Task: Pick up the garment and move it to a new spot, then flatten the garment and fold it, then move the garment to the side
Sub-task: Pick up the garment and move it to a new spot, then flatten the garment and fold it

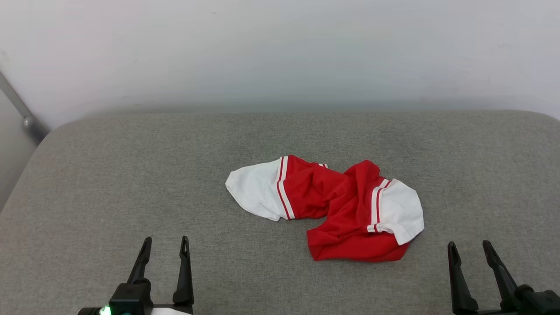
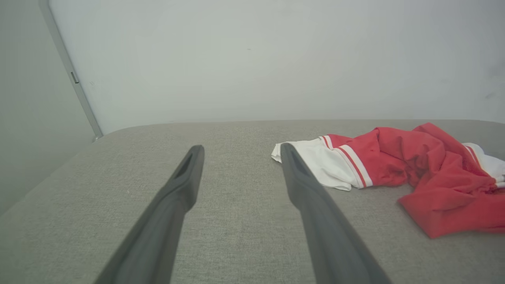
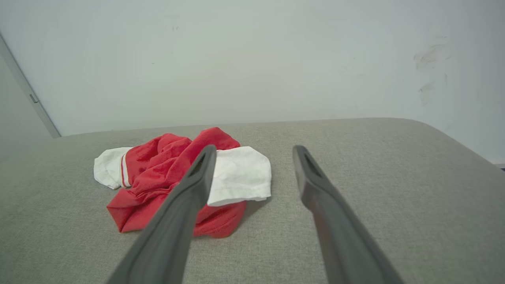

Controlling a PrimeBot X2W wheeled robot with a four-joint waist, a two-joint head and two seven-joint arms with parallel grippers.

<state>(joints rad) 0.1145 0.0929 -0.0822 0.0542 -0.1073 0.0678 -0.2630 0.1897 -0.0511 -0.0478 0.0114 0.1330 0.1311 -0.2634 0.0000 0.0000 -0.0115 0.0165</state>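
Observation:
I should next pinch the garment with my left gripper by the outer edge of its white sleeve [image 1: 229, 182], which spreads free, because the red body [image 1: 344, 204] lies bunched in a heap.
The red garment [image 1: 337, 205] lies crumpled in a heap near the middle of the grey padded surface [image 1: 131, 175], one white sleeve spread to its left and one to its right. No numerals show. My left gripper [image 1: 166, 246] stands open at the lower left, well short of the heap, nothing between its fingers. My right gripper [image 1: 470, 248] stands open at the lower right, just beyond the right sleeve. In the left wrist view the garment [image 2: 414, 169] lies right of my open gripper [image 2: 241, 150]. Seen from the right wrist, the garment [image 3: 165, 173] lies at the left, one white sleeve showing in the gap between my open fingers [image 3: 254, 151].
A pale wall [image 1: 280, 52] rises behind the surface's far edge. A grey metal bar [image 1: 19, 107] slants down at the far left corner. The surface's rounded edges fall away at left and right.

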